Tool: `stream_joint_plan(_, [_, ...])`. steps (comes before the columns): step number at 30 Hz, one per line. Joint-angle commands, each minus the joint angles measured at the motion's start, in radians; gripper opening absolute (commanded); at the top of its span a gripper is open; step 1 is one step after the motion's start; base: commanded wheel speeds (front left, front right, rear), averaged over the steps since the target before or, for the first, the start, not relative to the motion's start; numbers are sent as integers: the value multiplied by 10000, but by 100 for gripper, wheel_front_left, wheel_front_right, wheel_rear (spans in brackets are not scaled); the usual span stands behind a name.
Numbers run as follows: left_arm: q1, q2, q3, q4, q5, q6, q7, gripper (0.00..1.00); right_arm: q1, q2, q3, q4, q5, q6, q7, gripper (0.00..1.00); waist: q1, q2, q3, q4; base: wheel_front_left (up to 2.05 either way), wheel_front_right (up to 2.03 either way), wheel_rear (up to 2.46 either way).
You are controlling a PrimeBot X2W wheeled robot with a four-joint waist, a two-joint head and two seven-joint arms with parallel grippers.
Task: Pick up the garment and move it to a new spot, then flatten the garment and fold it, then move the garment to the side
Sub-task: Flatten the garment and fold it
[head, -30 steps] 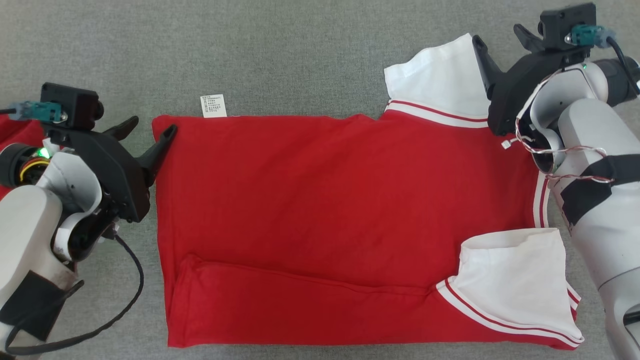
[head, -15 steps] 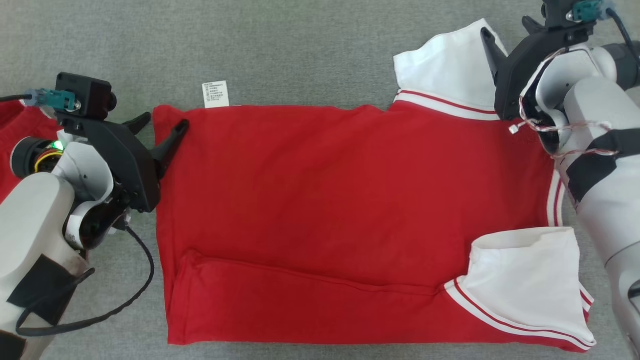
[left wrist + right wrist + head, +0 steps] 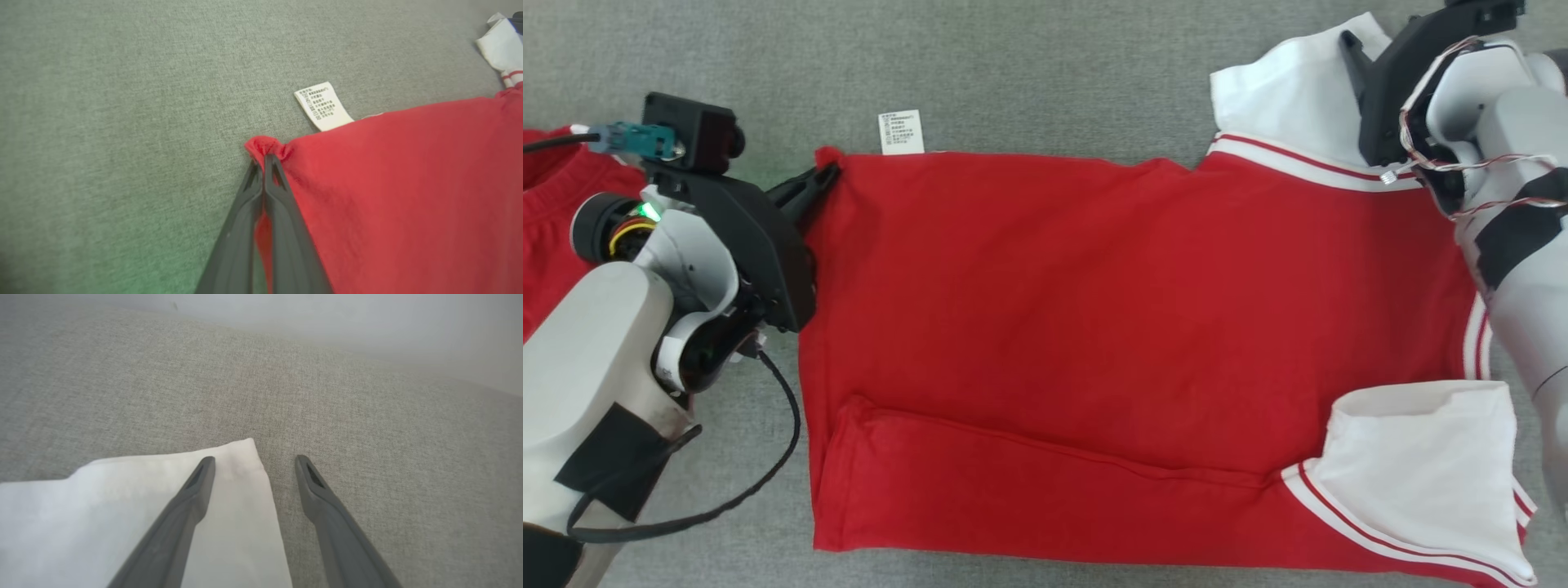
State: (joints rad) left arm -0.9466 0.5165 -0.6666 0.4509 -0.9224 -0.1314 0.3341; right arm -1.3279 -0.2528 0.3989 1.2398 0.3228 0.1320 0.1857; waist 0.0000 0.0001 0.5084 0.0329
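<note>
My right gripper grabs the far white sleeve by its loose hem corner [image 3: 1373, 31] next, since the near side of the red body [image 3: 1111, 304] is already folded in and the far side still needs to be folded over.
The garment [image 3: 1111, 310], red with white sleeves, lies spread on the grey surface, its near edge folded over. A white tag [image 3: 901, 132] sticks out at its far left corner. My left gripper [image 3: 827, 175] is shut on that bunched red corner [image 3: 265, 148], fingers pressed together in the left wrist view. My right gripper [image 3: 253, 461] is open over the far white sleeve [image 3: 1286, 98]. One finger [image 3: 196, 482] lies on the sleeve's corner [image 3: 241, 457], the other over bare cloth surface.
A second red cloth [image 3: 551, 212] lies at the left edge behind my left arm. The grey fabric surface [image 3: 1045, 73] stretches beyond the garment. A black cable [image 3: 727, 506] loops from my left wrist.
My left gripper closed on the garment's far left corner, which now bunches up. The camera has shifted, so the whole scene sits further right. The right gripper stays open at the sleeve.
</note>
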Motion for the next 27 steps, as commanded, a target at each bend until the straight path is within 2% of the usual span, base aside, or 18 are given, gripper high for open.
stream_joint_plan(1, [-34, -44, -87, -126, 99, 18, -49, 0, -83, -83, -137, 139, 103, -29, 209, 100, 0, -1, 107, 137, 0, 0, 0])
stream_joint_plan(5, [-26, -62, -155, -487, 136, 22, -81, 0, -224, -89, -327, 342, 33, -27, 720, 100, 0, -1, 219, 277, 0, 0, 0])
stream_joint_plan(7, [-18, -41, -152, -574, 142, 50, -103, 0, -252, -23, -460, 408, 121, -27, 962, 63, 0, -1, 253, 301, 0, 0, 0])
stream_joint_plan(8, [-29, -21, -158, -613, 172, 66, -121, 0, -261, 6, -508, 440, 125, -27, 1098, 0, 0, -1, 268, 304, 0, 0, 0])
stream_joint_plan(12, [12, 33, -68, -686, 193, 144, -304, 0, -440, 47, -641, 469, 90, -29, 1130, 0, 0, -1, 241, 230, 0, 0, 0])
stream_joint_plan(15, [182, 56, 29, -615, 241, 194, -672, 0, -728, -154, -499, 188, -320, -29, 6, 0, 0, -1, -40, 61, 0, 0, 0])
stream_joint_plan(19, [381, -73, 34, -502, 202, 247, -958, 0, -300, -123, -382, -143, -430, -29, -1265, 0, 0, -1, -428, -26, 0, 0, 0])
stream_joint_plan(27, [1152, 62, 123, -596, 291, 484, -1679, 0, 1309, -330, 273, -1451, 292, -29, -2895, 0, 0, -1, -962, -397, 0, 0, 0])
